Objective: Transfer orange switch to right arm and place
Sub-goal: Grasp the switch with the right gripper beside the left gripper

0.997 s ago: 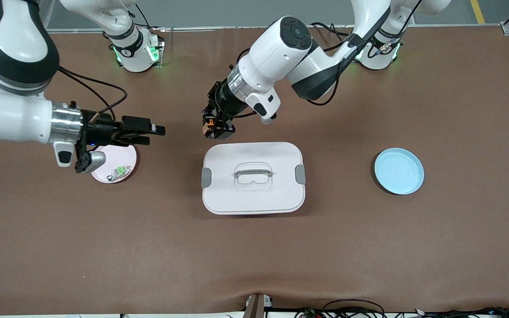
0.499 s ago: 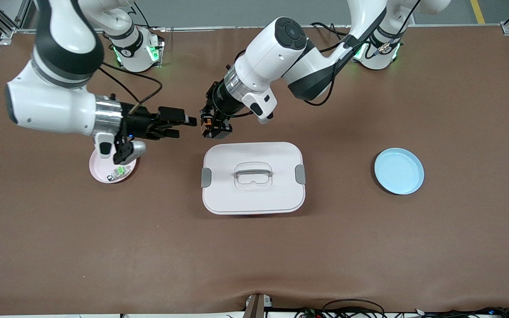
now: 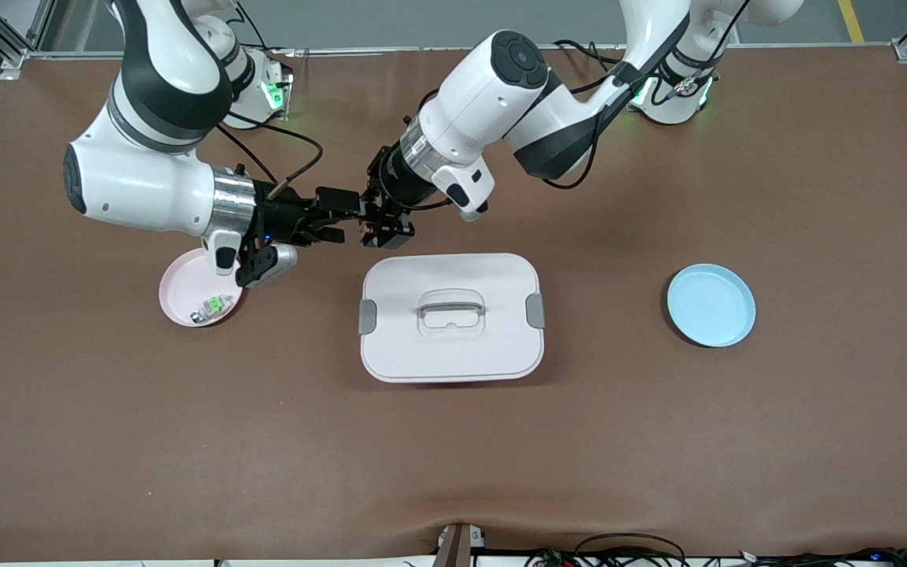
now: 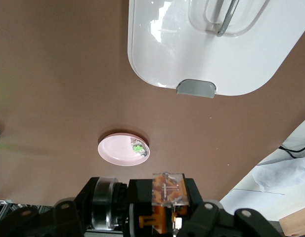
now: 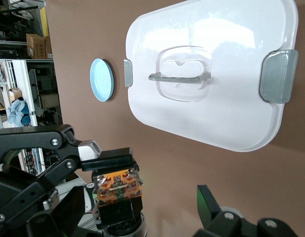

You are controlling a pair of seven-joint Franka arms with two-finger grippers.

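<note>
My right gripper grabs the orange switch by its black middle housing next, to transfer the switch and place it on the pink plate.
My left gripper (image 3: 381, 226) is shut on the orange switch (image 3: 368, 224) and holds it in the air over bare table, just past the white lidded box (image 3: 451, 316). In the left wrist view the switch (image 4: 168, 190) sits in the left gripper (image 4: 167, 217). My right gripper (image 3: 349, 219) is open and level with the switch, its fingers reaching to either side of it. In the right wrist view the switch (image 5: 117, 185) shows its orange face between the open fingers of the right gripper (image 5: 135, 200).
A pink plate (image 3: 182, 293) with a small green-and-clear part (image 3: 213, 305) lies toward the right arm's end. A blue plate (image 3: 711, 305) lies toward the left arm's end. The white box with its grey clips sits mid-table, nearer to the front camera than both grippers.
The right arm has swung from over the pink plate toward the left gripper, and its open fingers have reached the switch. The left gripper has hardly moved and still holds the switch.
</note>
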